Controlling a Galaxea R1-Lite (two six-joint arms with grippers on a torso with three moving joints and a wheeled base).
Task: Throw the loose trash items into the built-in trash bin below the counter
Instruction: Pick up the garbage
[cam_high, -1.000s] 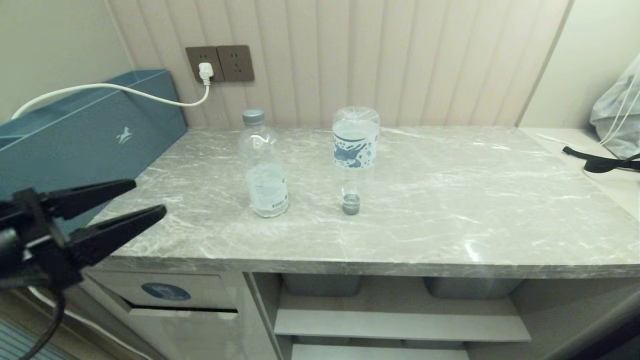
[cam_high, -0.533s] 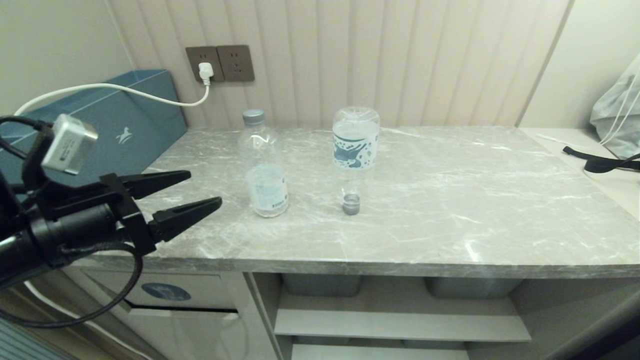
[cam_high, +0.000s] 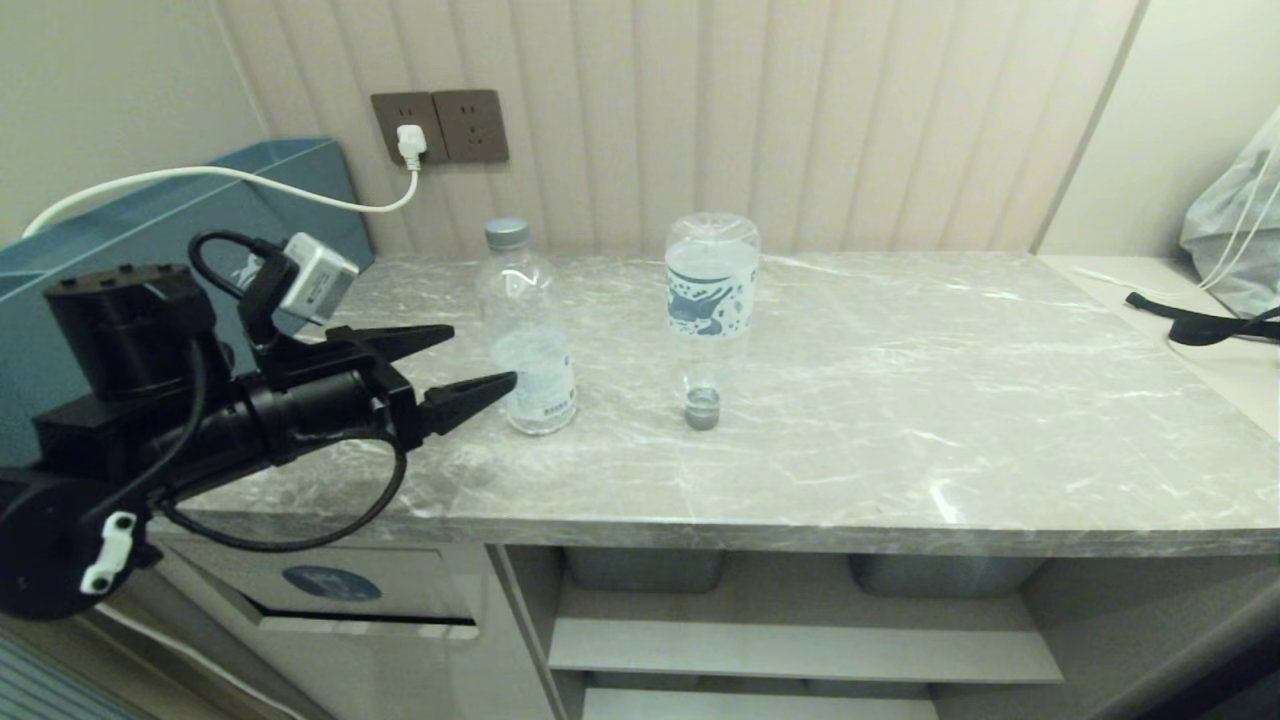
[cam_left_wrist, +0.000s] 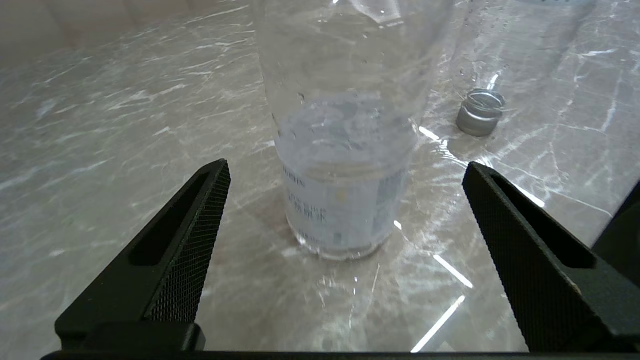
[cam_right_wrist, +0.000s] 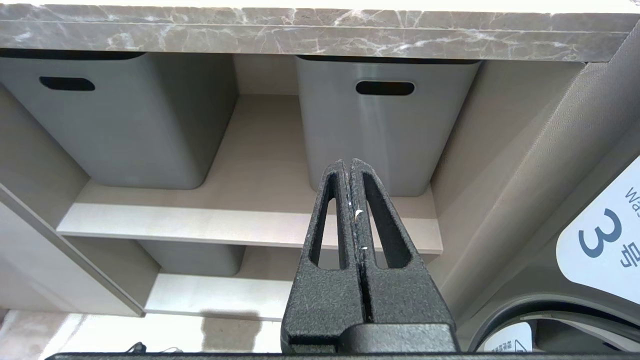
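With the upright bottle, the fingertips end short of its lower body (cam_high: 541, 386) (cam_left_wrist: 345, 192), so closing now would miss: my left gripper should move toward the bottle first, then close.
Two clear bottles stand on the marble counter (cam_high: 900, 420). One bottle (cam_high: 530, 330) is upright with a grey cap. The other bottle (cam_high: 710, 290) is upside down, balanced on its cap. My left gripper (cam_high: 483, 355) is open and level just left of the upright bottle. In the left wrist view this bottle (cam_left_wrist: 345, 150) stands ahead of the open left gripper (cam_left_wrist: 345, 165), between the lines of the two fingers and untouched. The bin flap (cam_high: 400, 590) with its round blue sticker sits under the counter's left end. My right gripper (cam_right_wrist: 348, 164) is shut and empty, parked low before the shelves.
A blue box (cam_high: 150, 270) and a white cable (cam_high: 230, 180) lie behind the left arm. Grey tubs (cam_right_wrist: 385, 130) stand on shelves below the counter edge (cam_right_wrist: 320, 37). A black strap (cam_high: 1200, 325) and a bag lie at the far right.
My left arm has come down from above the counter's left corner and moved right over the slab, up to the upright bottle. Both bottles have stayed put.
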